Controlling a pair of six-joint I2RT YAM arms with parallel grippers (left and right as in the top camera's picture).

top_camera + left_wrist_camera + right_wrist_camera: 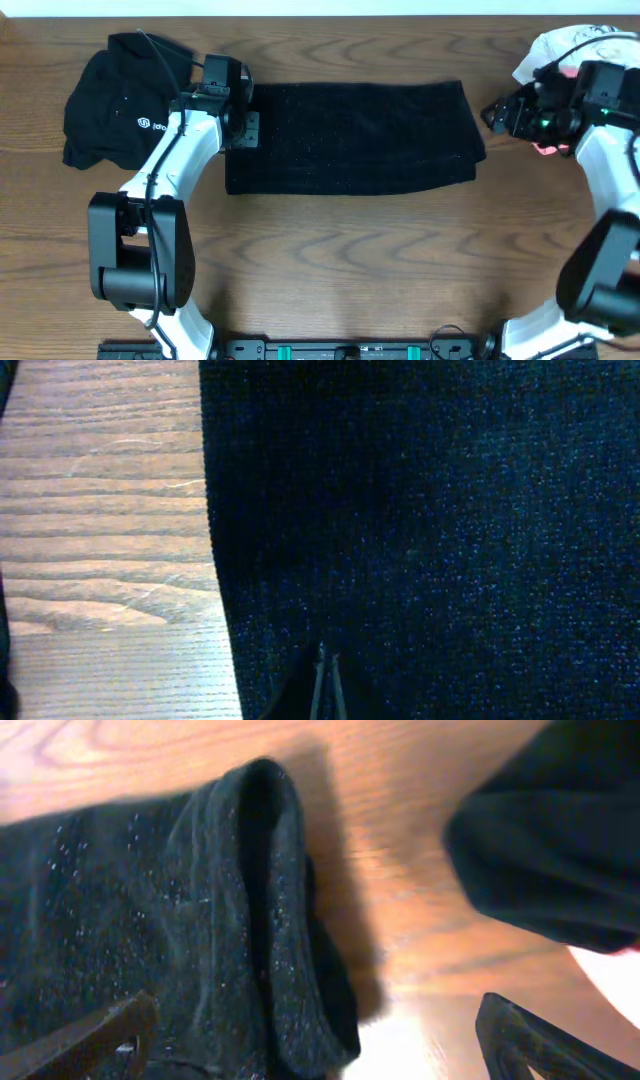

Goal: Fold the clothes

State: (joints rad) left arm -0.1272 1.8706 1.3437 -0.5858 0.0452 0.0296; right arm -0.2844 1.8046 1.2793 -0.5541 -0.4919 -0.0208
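The black garment should be folded with that edge going toward its opposite edge, so my right gripper next needs to pick it up by its rolled edge [475, 132] [293, 970].
A black sparkly knit garment [355, 138] lies folded into a flat rectangle at the table's middle. My left gripper [243, 127] is at its left edge. In the left wrist view its fingertips [325, 678] are pressed together on the dark fabric [430, 510], with a small ridge of cloth beside them. My right gripper [496, 115] hovers just off the garment's right edge. In the right wrist view its jaws [335, 1045] are spread wide, and the garment's rolled edge [250, 910] lies between them, nearer the left finger.
A crumpled black garment with a small white logo [115, 100] sits at the far left. A white garment [585, 45] lies at the far right under the right arm. Bare wood table [350, 250] lies in front of the folded garment.
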